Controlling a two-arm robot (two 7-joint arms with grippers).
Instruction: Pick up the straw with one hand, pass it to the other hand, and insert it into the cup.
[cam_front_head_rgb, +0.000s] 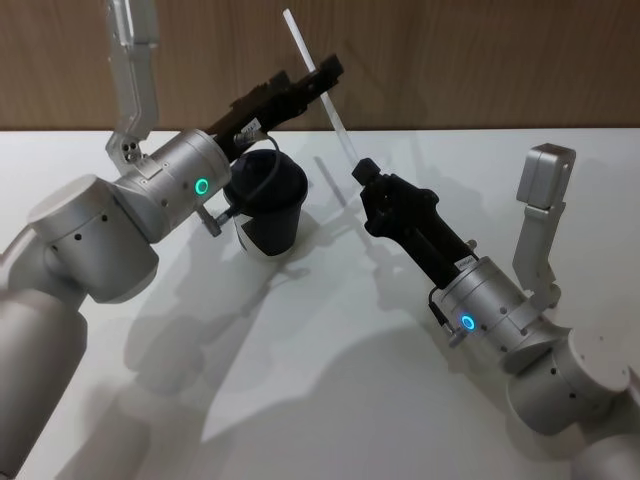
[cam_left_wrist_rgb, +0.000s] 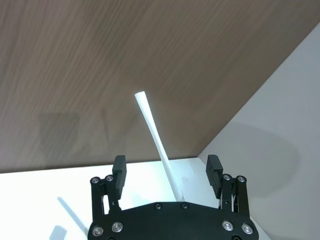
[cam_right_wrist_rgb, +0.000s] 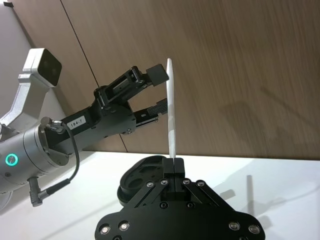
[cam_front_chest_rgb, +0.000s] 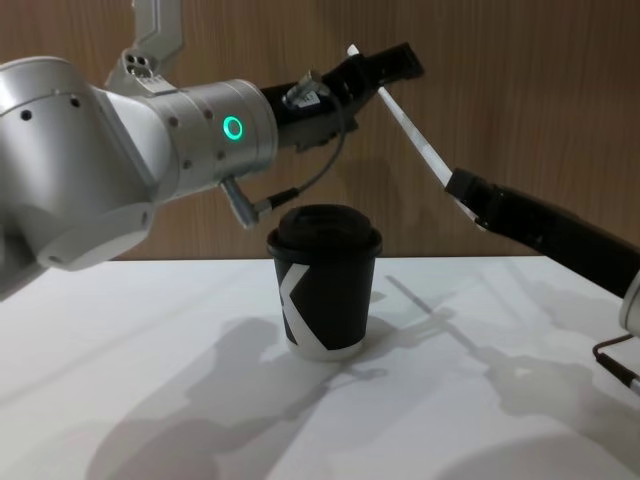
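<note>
The fingers of my right gripper cover the straw's lower end, so my left gripper needs to grab the straw by its bare upper part (cam_front_head_rgb: 317, 76) (cam_right_wrist_rgb: 170, 85) next.
The white straw (cam_front_head_rgb: 341, 132) slants up over the table, its lower end pinched in my right gripper (cam_front_head_rgb: 362, 170), which is shut on it (cam_right_wrist_rgb: 173, 164). My left gripper (cam_front_head_rgb: 322, 80) reaches over the cup with its fingers open on either side of the straw's upper part (cam_left_wrist_rgb: 155, 135), not touching it. From the chest, the straw (cam_front_chest_rgb: 415, 135) runs from the left gripper (cam_front_chest_rgb: 390, 65) down to the right gripper (cam_front_chest_rgb: 462, 185). The black lidded cup (cam_front_chest_rgb: 325, 290) stands upright on the table beneath the left arm (cam_front_head_rgb: 270, 200).
The white table (cam_front_head_rgb: 300, 380) spreads in front of the cup and between the arms. A wooden wall (cam_front_head_rgb: 480, 60) closes the far edge, just behind the raised grippers. A dark cable (cam_front_chest_rgb: 300, 190) hangs from the left wrist above the cup lid.
</note>
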